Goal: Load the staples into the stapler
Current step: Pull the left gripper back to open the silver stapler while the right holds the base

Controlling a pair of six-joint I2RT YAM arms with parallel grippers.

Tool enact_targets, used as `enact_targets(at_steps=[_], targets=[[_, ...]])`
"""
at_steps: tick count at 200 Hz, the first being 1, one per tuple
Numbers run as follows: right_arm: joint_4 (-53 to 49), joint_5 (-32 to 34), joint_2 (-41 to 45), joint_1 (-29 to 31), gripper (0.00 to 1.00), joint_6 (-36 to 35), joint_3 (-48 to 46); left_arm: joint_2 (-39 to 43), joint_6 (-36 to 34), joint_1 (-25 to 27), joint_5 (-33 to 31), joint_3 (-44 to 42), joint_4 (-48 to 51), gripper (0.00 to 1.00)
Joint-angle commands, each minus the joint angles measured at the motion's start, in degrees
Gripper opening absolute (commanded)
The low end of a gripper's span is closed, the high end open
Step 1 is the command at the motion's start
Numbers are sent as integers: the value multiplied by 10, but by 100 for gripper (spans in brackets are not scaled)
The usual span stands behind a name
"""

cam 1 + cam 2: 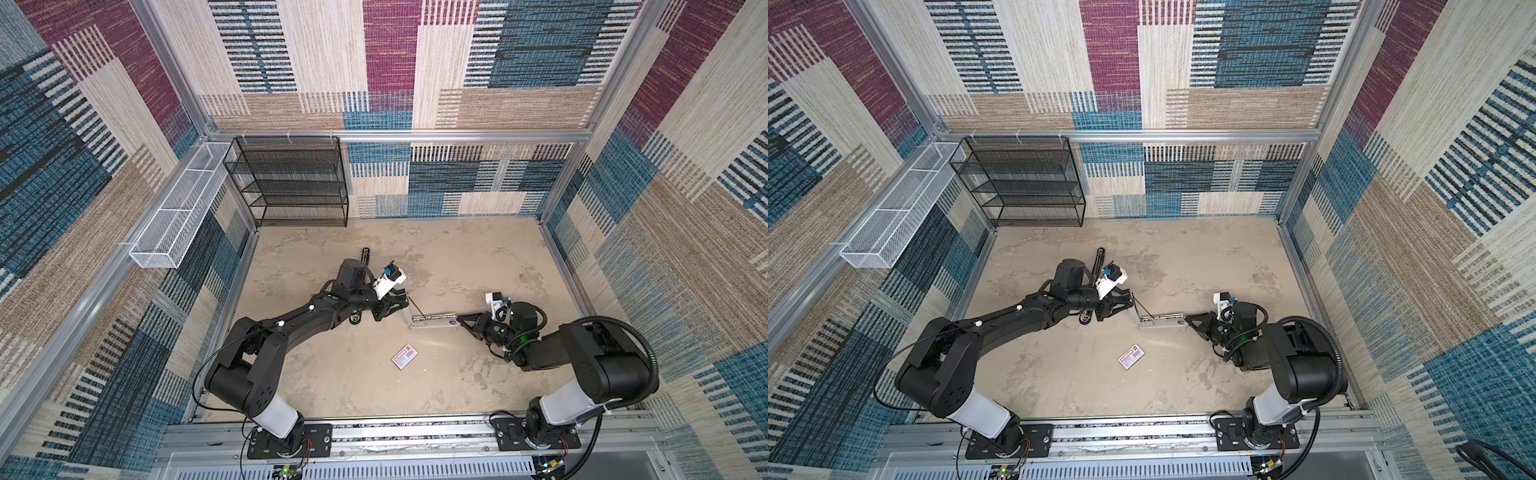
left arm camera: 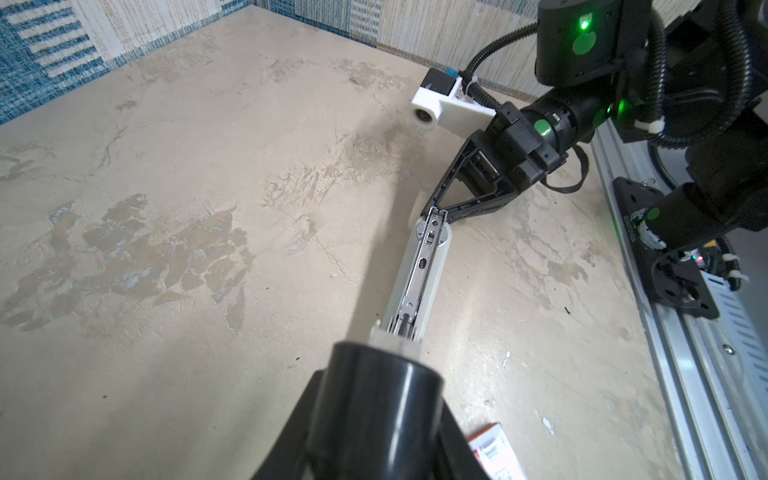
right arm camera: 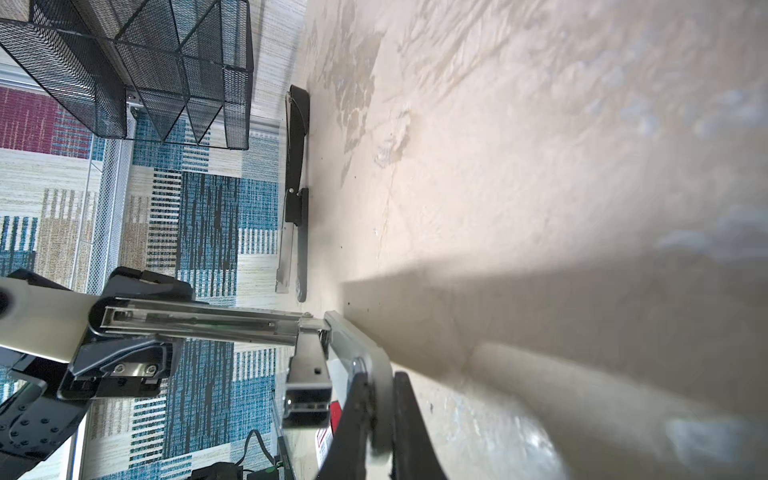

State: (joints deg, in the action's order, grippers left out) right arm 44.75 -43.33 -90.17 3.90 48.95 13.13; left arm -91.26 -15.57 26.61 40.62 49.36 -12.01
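The left gripper needs to keep holding the upper arm (image 1: pixel 409 314) and swing it further back and down before letting go, because the arm still stands up steeply from the white stapler's base.
A white stapler (image 1: pixel 432 321) (image 1: pixel 1160 320) lies hinged open in mid-table, its metal magazine channel (image 2: pixel 419 274) facing up. My left gripper (image 1: pixel 401 305) (image 1: pixel 1129 304) is shut on the raised upper arm (image 3: pixel 199 324) at its free end. In the left wrist view a black cylinder hides its jaws. My right gripper (image 1: pixel 457 322) (image 2: pixel 434 214) (image 3: pixel 380 382) is shut on the front tip of the stapler base. A small white box with a red label (image 1: pixel 405 356) (image 1: pixel 1131 356) (image 2: pixel 496 455) lies closed in front of the stapler. The staples themselves are hidden.
A black stapler (image 1: pixel 365 254) (image 3: pixel 297 166) lies behind the left arm. A black mesh shelf (image 1: pixel 291 183) stands at the back left, and a white mesh basket (image 1: pixel 178 212) hangs on the left wall. A metal rail (image 1: pixel 415 432) carrying both arm bases runs along the front edge.
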Motion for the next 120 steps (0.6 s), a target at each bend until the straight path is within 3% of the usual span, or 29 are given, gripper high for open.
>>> enact_targets(at_steps=[1,120], targets=[[-60,27,-7,-6,0,-26,-6,9,60,-15,-87,-25,-198,0],[-104,26,-30,-24,0,-49,26,3,136,-34,-137,-206,-466,0]])
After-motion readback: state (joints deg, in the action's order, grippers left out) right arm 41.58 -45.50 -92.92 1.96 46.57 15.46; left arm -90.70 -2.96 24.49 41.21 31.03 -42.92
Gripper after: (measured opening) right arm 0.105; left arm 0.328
